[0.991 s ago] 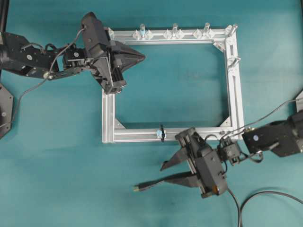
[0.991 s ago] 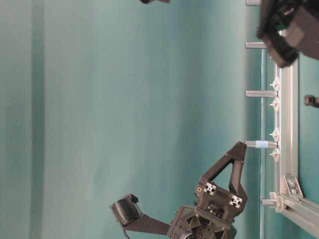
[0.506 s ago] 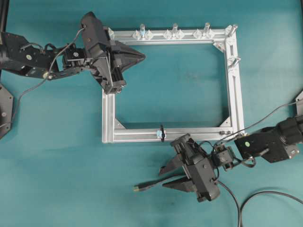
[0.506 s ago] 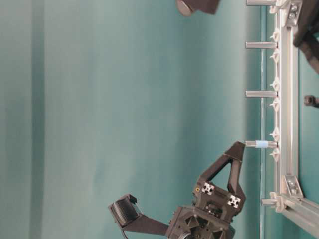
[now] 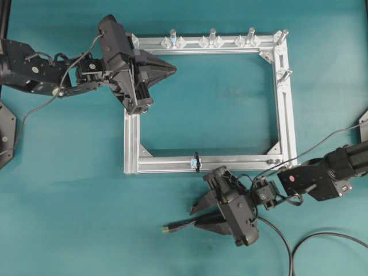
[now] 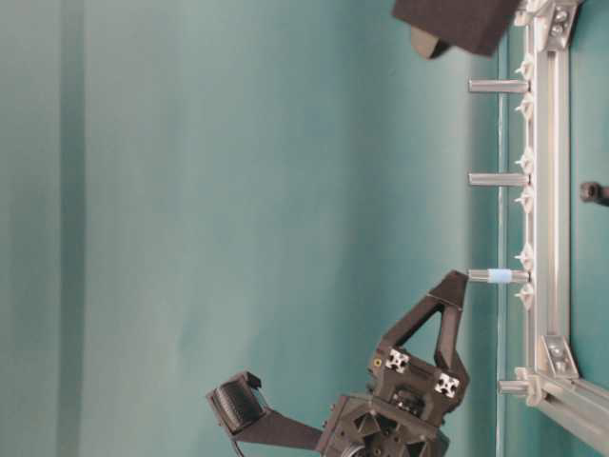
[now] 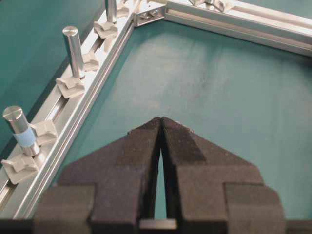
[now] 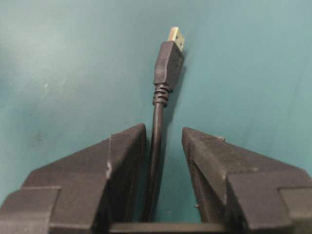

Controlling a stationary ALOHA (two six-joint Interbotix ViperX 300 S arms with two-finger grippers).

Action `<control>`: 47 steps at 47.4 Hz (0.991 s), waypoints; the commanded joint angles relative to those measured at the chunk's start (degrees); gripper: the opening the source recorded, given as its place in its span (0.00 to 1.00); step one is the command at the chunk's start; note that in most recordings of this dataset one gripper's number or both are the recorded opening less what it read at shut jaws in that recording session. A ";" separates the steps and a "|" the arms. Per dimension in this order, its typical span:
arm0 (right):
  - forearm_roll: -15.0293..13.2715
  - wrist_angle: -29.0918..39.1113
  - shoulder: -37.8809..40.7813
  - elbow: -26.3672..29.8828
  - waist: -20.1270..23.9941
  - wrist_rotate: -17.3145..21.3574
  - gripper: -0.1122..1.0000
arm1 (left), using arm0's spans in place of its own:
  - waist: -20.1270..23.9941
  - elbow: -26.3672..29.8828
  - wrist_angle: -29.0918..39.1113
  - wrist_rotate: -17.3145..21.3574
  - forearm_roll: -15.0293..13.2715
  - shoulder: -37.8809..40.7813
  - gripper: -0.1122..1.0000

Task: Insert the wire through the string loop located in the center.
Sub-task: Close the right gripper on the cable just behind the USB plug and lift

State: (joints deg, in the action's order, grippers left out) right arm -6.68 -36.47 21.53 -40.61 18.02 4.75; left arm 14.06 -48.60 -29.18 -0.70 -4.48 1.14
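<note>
The black wire trails off slack, so my right gripper needs to pinch the cable just behind its plug next. That will keep the wire's end straight.
The wire's plug (image 5: 167, 229) lies on the teal table in front of the frame, metal tip pointing left. My right gripper (image 5: 194, 219) is open, low over the table, with the wire's cable lying between its fingers. In the right wrist view the plug (image 8: 169, 61) lies just past the fingertips and the cable runs close beside the left finger (image 8: 124, 161). The string loop (image 5: 196, 161) stands up on the frame's near bar (image 5: 241, 161), with a pale blue mark beside it. My left gripper (image 5: 174, 69) is shut and empty over the frame's far left corner; its tips (image 7: 161, 120) meet.
The silver rectangular frame (image 5: 284, 115) carries several upright posts (image 5: 212, 34) along its far bar and right side. One post has a blue band (image 7: 22, 136). The rest of the wire curves at the lower right (image 5: 322, 236).
My right gripper has shifted left and towards the table's front, turned a little, and come down lower over the wire. The left arm has not moved.
</note>
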 commanded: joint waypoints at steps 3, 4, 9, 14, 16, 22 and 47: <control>0.09 0.79 -0.79 0.62 0.18 0.00 0.49 | -0.53 0.35 -0.26 -0.44 0.18 -1.49 0.10; 0.09 1.05 -0.79 0.62 0.26 0.00 0.49 | -0.53 0.35 -0.26 -0.44 0.18 -1.41 0.10; 0.09 2.20 -0.79 0.62 0.18 0.00 0.49 | -0.70 0.35 -0.18 -0.44 0.18 -1.49 0.10; 0.09 2.46 -0.79 0.62 0.18 -0.09 0.49 | -0.70 0.35 -0.18 -0.44 0.18 -1.49 0.10; 0.09 2.46 -0.79 0.62 0.18 -0.09 0.49 | -0.70 0.35 -0.26 -0.44 0.18 -1.49 0.10; 0.09 2.46 -0.88 0.62 0.18 -0.09 0.47 | -0.79 0.35 -0.26 -0.44 0.18 -1.58 0.10; -0.09 3.43 -1.41 0.79 0.26 -0.18 0.16 | -1.14 0.35 -0.18 -0.44 0.18 -1.85 0.10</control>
State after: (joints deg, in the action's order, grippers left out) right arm -6.68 -33.22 21.53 -40.43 18.11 4.66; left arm 13.18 -48.69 -29.18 -0.70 -4.48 0.70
